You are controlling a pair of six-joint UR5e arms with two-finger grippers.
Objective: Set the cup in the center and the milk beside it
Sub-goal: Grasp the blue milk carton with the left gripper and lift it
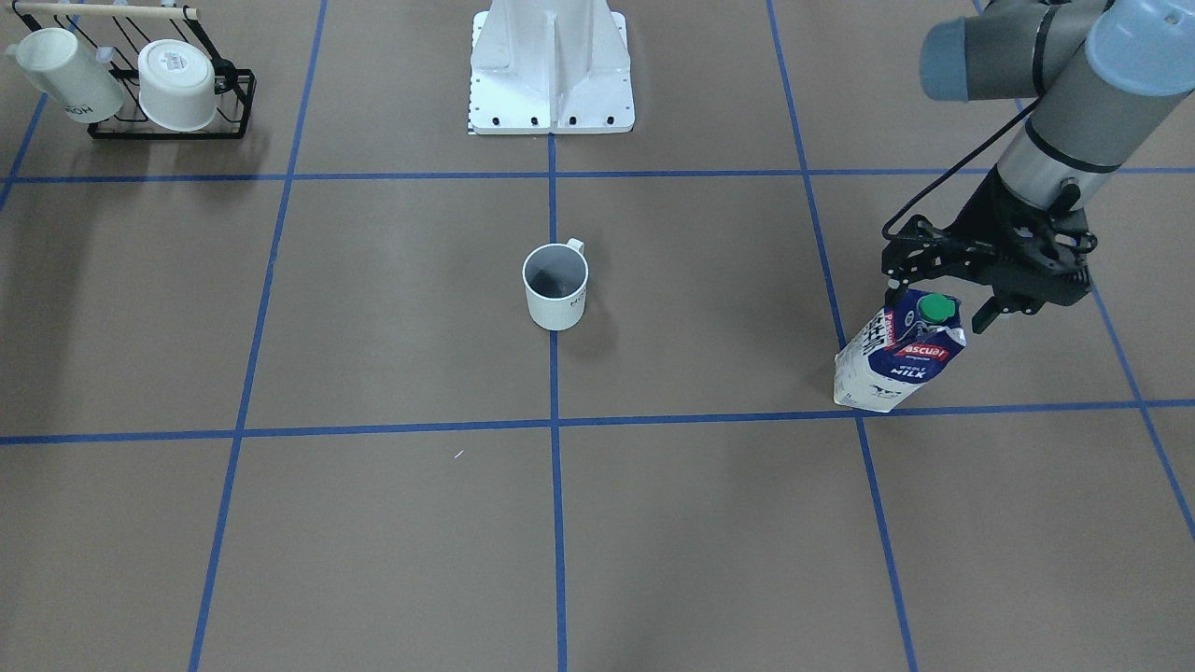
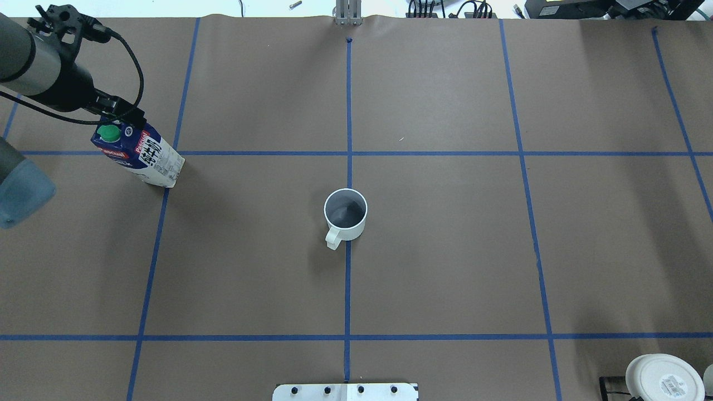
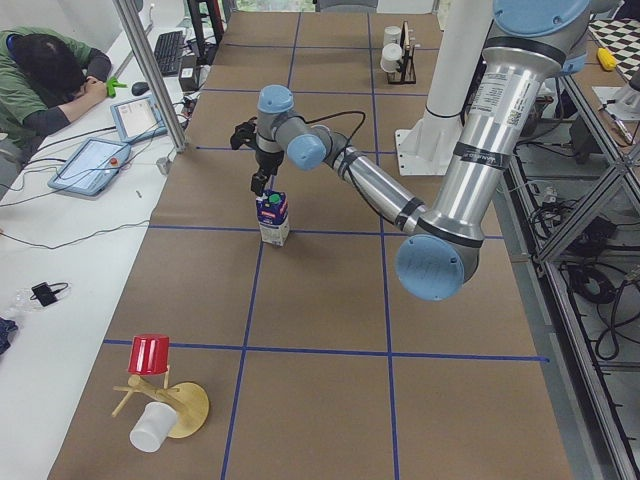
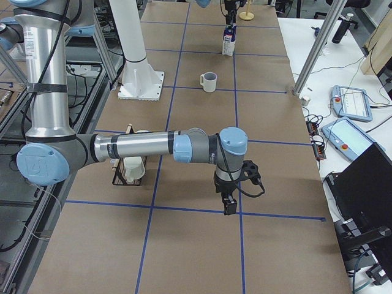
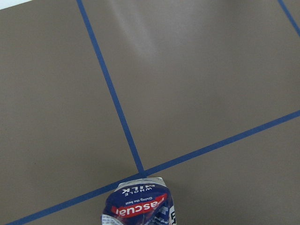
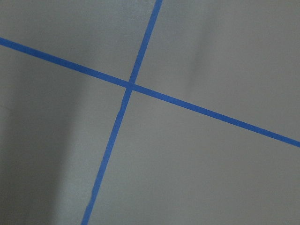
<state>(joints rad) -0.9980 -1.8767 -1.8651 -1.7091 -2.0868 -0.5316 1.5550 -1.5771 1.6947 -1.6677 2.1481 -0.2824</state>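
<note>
I should grab the milk by its top (image 1: 921,325) with my left gripper next. Then I can put it beside the cup (image 1: 555,285).
The cup (image 1: 555,285), a small white mug with a dark grey inside, stands upright on the blue tape line at the center (image 1: 554,373) of the table. It also shows in the overhead view (image 2: 345,214), handle toward the robot. The milk (image 1: 901,359), a blue and white carton with a green cap, stands by a tape crossing on the robot's left side (image 2: 142,156). My left gripper (image 1: 938,303) is open right at the carton's top, one finger on each side. My right gripper (image 4: 229,205) hangs low over bare table, far from both; I cannot tell its state.
A black wire rack (image 1: 233,103) with two white mugs stands at the robot's right near corner (image 2: 613,384). The white robot base (image 1: 551,75) is at the near edge. A wooden stand with a red cup (image 3: 150,355) sits at the left end.
</note>
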